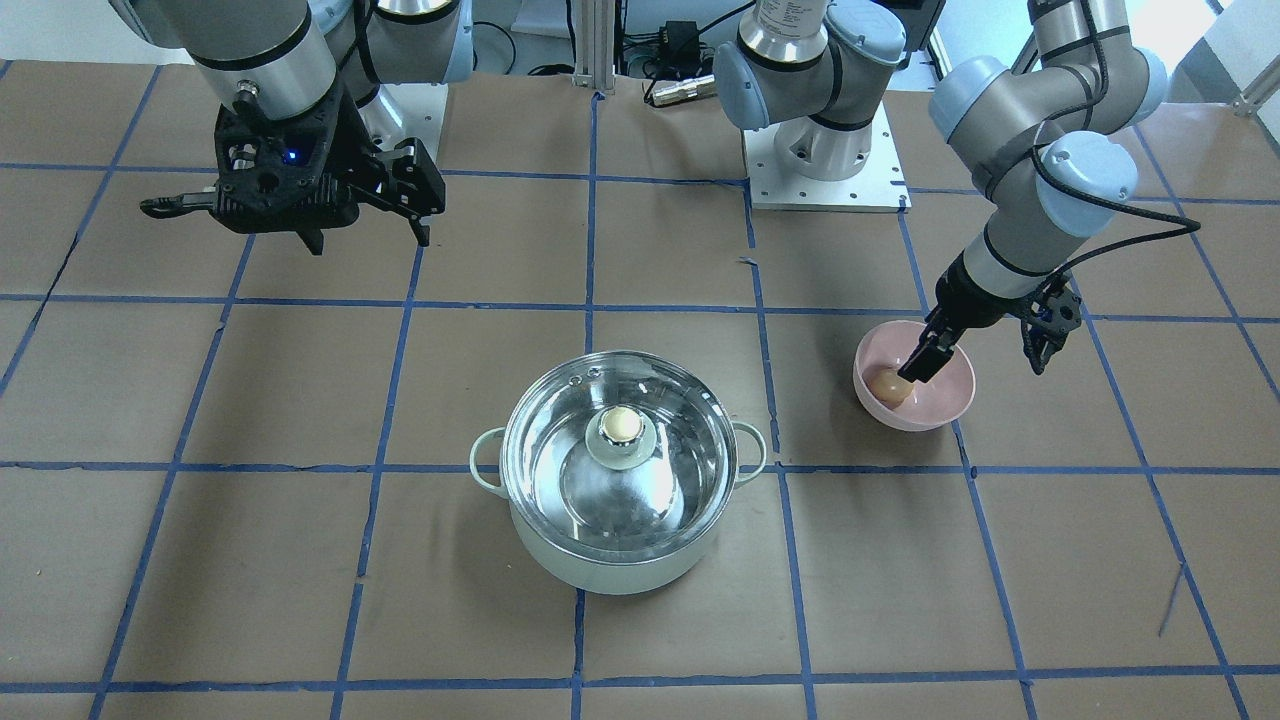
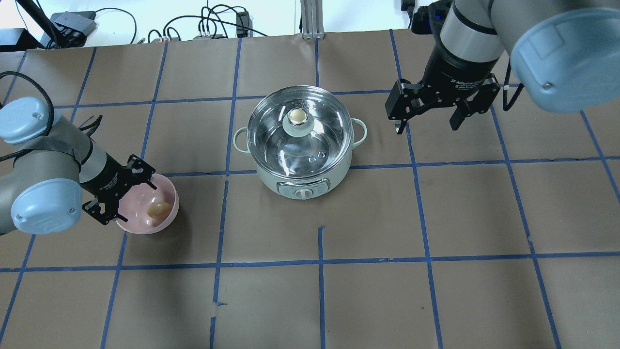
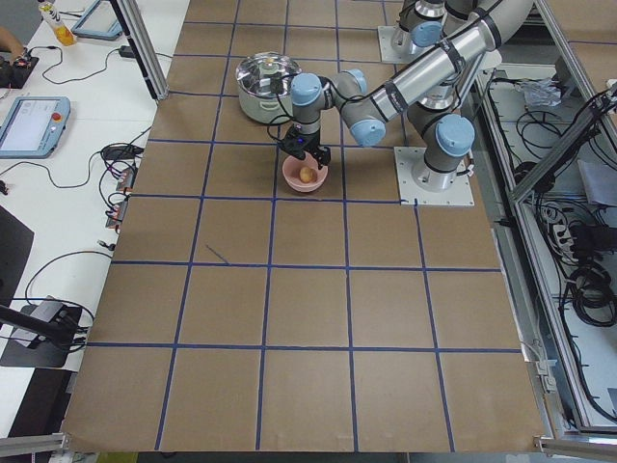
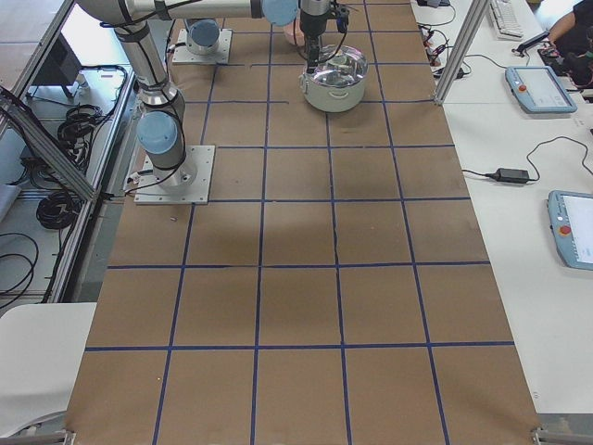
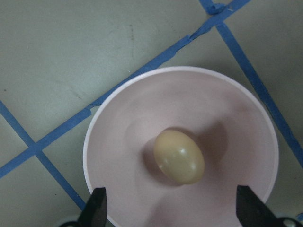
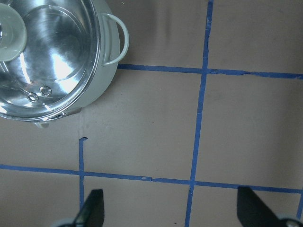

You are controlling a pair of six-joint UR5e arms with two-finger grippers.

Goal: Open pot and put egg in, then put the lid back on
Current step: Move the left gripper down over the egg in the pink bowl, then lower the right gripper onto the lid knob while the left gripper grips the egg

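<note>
The glass lid spreads wide and flat across the pot (image 1: 600, 570). My right gripper will next grip the lid by its narrow cream knob (image 1: 621, 424) to open the pot.
The mint-green pot (image 2: 300, 186) stands mid-table with the glass lid (image 2: 290, 145) on it, cream knob (image 2: 297, 116) on top; both also show in the front view, pot (image 1: 600, 570) and lid (image 1: 570, 470). The tan egg (image 2: 159, 209) lies in a pink bowl (image 2: 140, 220). My left gripper (image 2: 128, 201) is open just above the bowl. In the left wrist view its fingertips (image 5: 97, 210) straddle the bowl (image 5: 142, 118), with the egg (image 5: 179, 157) ahead of them, untouched. My right gripper (image 2: 427, 126) is open and empty, hovering beside the pot's right handle.
The brown table has a blue tape grid. The arm bases (image 1: 825, 150) stand at the robot's side of the table. Cables and boxes lie along the far edge (image 2: 208, 29). The right wrist view shows the pot's handle (image 6: 116, 40) and bare table.
</note>
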